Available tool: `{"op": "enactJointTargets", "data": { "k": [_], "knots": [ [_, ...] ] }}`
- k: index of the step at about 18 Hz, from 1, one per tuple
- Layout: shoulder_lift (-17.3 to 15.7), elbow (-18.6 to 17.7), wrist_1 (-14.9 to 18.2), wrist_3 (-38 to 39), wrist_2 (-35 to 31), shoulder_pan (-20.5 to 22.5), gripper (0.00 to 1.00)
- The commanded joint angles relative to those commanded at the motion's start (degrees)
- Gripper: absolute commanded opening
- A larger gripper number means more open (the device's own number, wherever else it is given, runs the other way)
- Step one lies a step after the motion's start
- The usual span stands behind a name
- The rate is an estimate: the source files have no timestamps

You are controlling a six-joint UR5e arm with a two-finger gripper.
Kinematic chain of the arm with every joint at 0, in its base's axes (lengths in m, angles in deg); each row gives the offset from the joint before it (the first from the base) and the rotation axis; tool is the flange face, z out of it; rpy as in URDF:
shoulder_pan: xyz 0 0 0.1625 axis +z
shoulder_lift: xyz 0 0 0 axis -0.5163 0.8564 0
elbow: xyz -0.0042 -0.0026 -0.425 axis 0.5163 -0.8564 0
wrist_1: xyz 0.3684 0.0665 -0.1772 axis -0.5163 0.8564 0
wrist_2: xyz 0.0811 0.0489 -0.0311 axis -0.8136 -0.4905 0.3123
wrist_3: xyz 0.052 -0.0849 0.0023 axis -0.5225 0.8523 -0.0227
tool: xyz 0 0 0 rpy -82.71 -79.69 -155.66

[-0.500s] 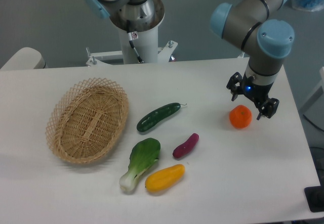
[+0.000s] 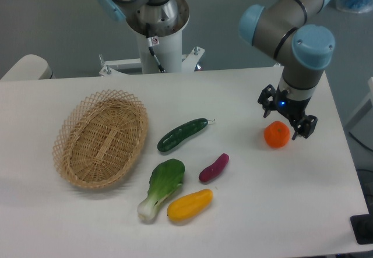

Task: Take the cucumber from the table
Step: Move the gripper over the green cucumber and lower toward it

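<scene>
The cucumber is on the table. My gripper needs to grab it next by its stem-end half (image 2: 195, 126) to pick it up.
The cucumber (image 2: 182, 134) is long, dark green and glossy, with a thin stem tip at its right end. It lies slanted on the white table (image 2: 245, 205) near the middle. My gripper (image 2: 287, 122) hangs at the right side of the table, far to the right of the cucumber. Its fingers (image 2: 267, 108) stand apart and hold nothing. It hovers just above and behind an orange fruit (image 2: 276, 135).
A wicker basket (image 2: 102, 137) stands at the left. A bok choy (image 2: 161, 187), a yellow vegetable (image 2: 190, 204) and a purple sweet potato (image 2: 214, 168) lie just in front of the cucumber. The robot base (image 2: 156, 31) stands behind the table.
My gripper and arm have shifted slightly to the left. Nothing on the table has moved.
</scene>
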Motion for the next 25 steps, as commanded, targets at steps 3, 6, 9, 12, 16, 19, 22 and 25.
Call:
{"op": "enactJointTargets", "data": {
  "k": [3, 6, 9, 12, 16, 19, 22, 25],
  "knots": [
    [-0.2, -1.1, -0.4, 0.0, 0.2, -0.2, 1.0],
    [-1.0, -4.1, -0.6, 2.1, 0.8, -0.4, 1.0],
    [-1.8, -5.9, -0.7, 2.1, 2.0, -1.1, 1.0],
    [-2.6, -7.6, -0.5, 2.3, 4.9, -1.5, 1.0],
    [-5.0, -12.6, -0.8, 1.8, 5.5, -3.2, 1.0],
    [-6.9, -16.0, -0.6, 2.4, 4.7, -5.3, 1.0],
    [-8.1, -18.3, -0.7, 2.8, 3.3, -5.6, 1.0],
    [-8.2, -19.0, -0.7, 7.1, 3.2, -7.5, 1.0]
  ]
}}
